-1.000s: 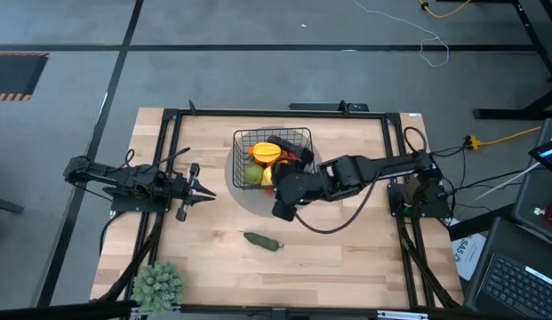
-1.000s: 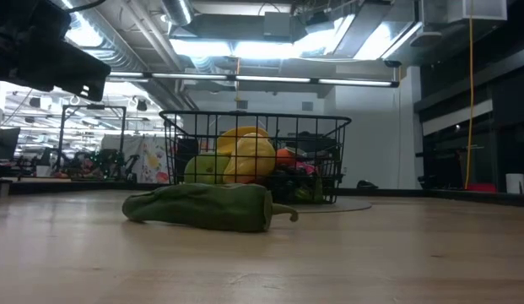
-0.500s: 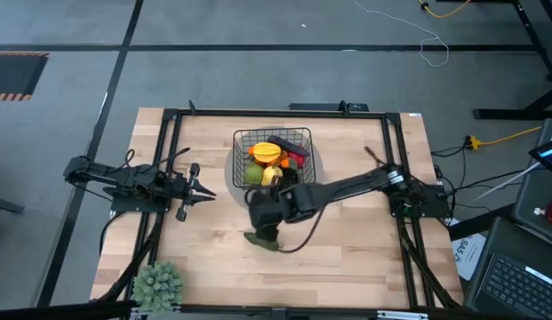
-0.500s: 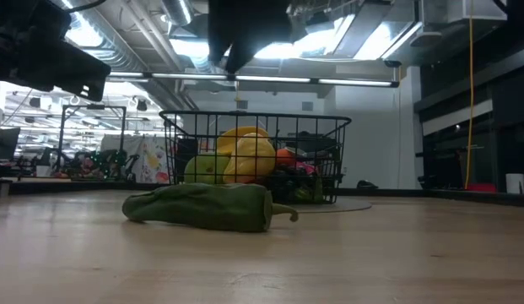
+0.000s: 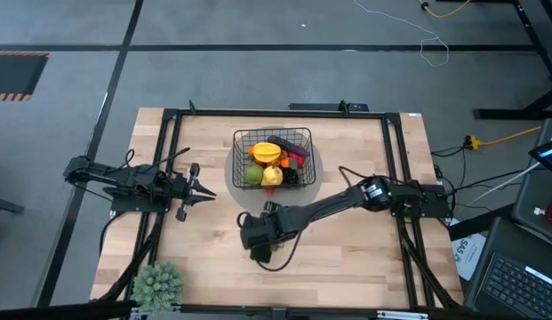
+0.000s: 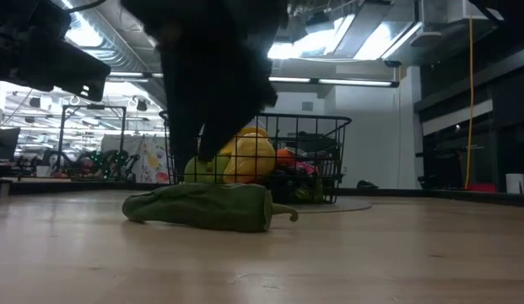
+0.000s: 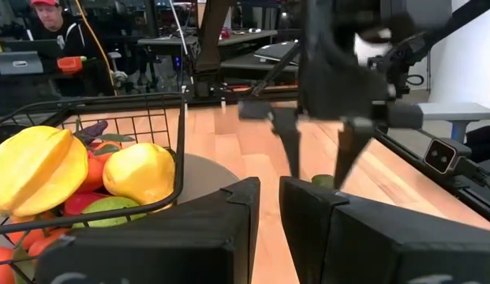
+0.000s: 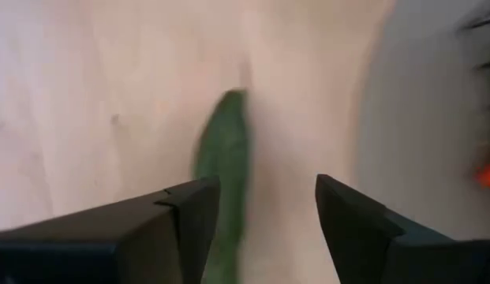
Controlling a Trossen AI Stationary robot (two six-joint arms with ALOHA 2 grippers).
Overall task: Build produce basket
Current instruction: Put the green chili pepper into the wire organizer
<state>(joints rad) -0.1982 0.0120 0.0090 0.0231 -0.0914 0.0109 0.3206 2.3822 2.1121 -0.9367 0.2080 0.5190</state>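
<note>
I should grab the green vegetable by its middle (image 8: 230,207) with my right gripper next. Then I can add it to the black wire basket.
A long green vegetable with a short stem (image 6: 202,207) lies flat on the wooden table, nearer the front edge than the basket. My right gripper (image 8: 264,209) hangs open just above it, pointing steeply down. One finger is over the vegetable (image 8: 222,158) and the other is beside it. In the high view the gripper (image 5: 258,238) hides the vegetable. The black wire basket (image 5: 271,158) holds yellow, orange, green and red produce. My left gripper (image 5: 203,188) waits nearly shut at the table's left, pointing level toward the basket.
A grey round mat (image 5: 318,169) lies under the basket. A spiky pale-green potted plant (image 5: 158,284) stands at the near left corner. Black frame rails (image 5: 169,178) run along the table's sides. Bare wood lies to the right of the vegetable.
My right gripper has swung from beside the basket toward the table's near edge and come down over the green vegetable, tipping more steeply downward. Its fingers have stayed open. The vegetable has not moved.
</note>
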